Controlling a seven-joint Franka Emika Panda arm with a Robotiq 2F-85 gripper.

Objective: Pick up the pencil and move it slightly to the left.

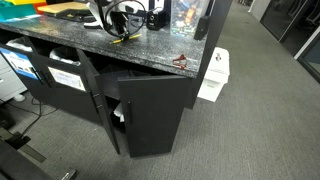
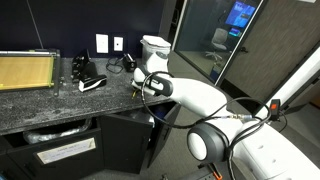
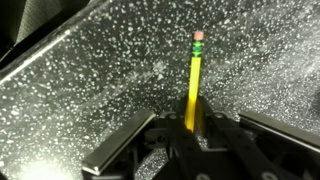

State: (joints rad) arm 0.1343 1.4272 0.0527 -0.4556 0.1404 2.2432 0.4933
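My gripper opens now, since between my fingers the yellow pencil (image 1: 121, 39) (image 3: 193, 85) lies level against the speckled counter and would remain there if released.
The yellow pencil (image 3: 193, 85) with a pink eraser tip runs out from between my gripper's fingers (image 3: 192, 128) over the dark speckled counter (image 3: 90, 70). The fingers look closed on its lower part. In an exterior view the gripper (image 1: 121, 24) is low over the counter top, with a short yellow stretch of pencil (image 1: 121, 39) showing just under it. In an exterior view the white arm reaches to the counter's edge and the dark gripper (image 2: 149, 88) is down at the surface; a short yellow bit of the pencil shows there.
A small reddish-brown object (image 1: 181, 62) lies near the counter's corner. A black object (image 2: 89, 81) and a yellow panel (image 2: 25, 70) are further along the counter. Dark cabinets (image 1: 150, 110) with an open door stand below. A white bin (image 1: 213, 75) is on the floor.
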